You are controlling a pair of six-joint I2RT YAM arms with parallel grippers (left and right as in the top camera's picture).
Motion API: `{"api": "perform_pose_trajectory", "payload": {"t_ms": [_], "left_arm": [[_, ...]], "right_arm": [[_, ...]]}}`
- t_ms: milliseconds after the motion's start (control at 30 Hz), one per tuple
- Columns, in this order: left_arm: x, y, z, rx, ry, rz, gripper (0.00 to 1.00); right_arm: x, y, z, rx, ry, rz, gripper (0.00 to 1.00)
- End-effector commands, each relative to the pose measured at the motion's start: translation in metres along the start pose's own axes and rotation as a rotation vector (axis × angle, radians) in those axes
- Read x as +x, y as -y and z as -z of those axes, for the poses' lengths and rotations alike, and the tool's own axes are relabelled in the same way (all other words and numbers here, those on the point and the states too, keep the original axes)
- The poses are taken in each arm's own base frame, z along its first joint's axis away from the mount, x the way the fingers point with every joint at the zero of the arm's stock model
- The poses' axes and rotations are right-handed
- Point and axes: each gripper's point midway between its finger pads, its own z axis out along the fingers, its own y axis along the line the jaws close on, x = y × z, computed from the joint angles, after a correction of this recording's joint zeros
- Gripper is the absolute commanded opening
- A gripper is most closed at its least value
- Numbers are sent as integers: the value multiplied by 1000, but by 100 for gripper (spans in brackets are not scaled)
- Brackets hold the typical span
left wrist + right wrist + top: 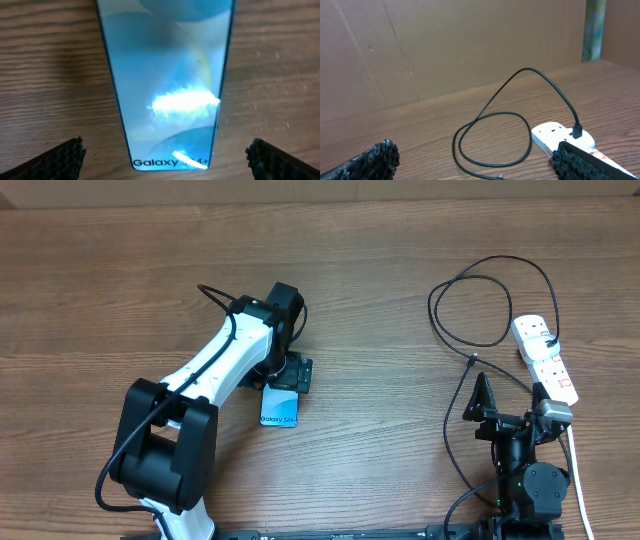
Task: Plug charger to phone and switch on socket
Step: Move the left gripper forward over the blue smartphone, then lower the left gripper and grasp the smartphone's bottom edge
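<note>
My left gripper's open fingers are above the phone, which lies flat on the tabletop, so it is too early to close. My left gripper lowers first, then closes on the phone.
The phone lies flat on the wood table, light blue screen up with "Galaxy S24" text at its near end. My left gripper hovers over its far end, open and empty. In the left wrist view the phone lies between the open fingers without touching them. The charger cable loops at the right, its black plug seated in the white socket strip. Its connector tip lies free on the table. My right gripper is open and empty beside the strip. The cable also shows in the right wrist view.
The strip's thick white cord runs toward the front edge at the right. A brown cardboard wall stands behind the table. Bare wood lies between the phone and the cable.
</note>
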Motion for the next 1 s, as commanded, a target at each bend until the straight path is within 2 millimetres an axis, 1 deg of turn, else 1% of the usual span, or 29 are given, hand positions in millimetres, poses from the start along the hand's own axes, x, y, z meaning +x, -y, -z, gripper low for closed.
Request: {"api": "perform_pose_trajectory", "payload": {"t_ms": [0, 100, 333, 533, 700, 800, 967], "left_arm": [[-10, -2, 1, -30, 36, 56, 100], [-14, 2, 1, -20, 51, 52, 100], [-10, 3, -4, -20, 43, 43, 100], [5, -1, -24, -24, 8, 43, 100], [12, -1, -38, -12, 0, 39, 100], [11, 6, -39, 26, -1, 15, 100], [9, 7, -39, 31, 10, 11, 100]], "right_arm": [[2, 1, 0, 2, 3, 4, 100], [2, 1, 0, 2, 3, 4, 100], [2, 1, 0, 2, 3, 4, 100], [2, 1, 0, 2, 3, 4, 100], [2, 1, 0, 2, 3, 4, 100], [2, 1, 0, 2, 3, 4, 100], [2, 1, 0, 2, 3, 4, 100]]}}
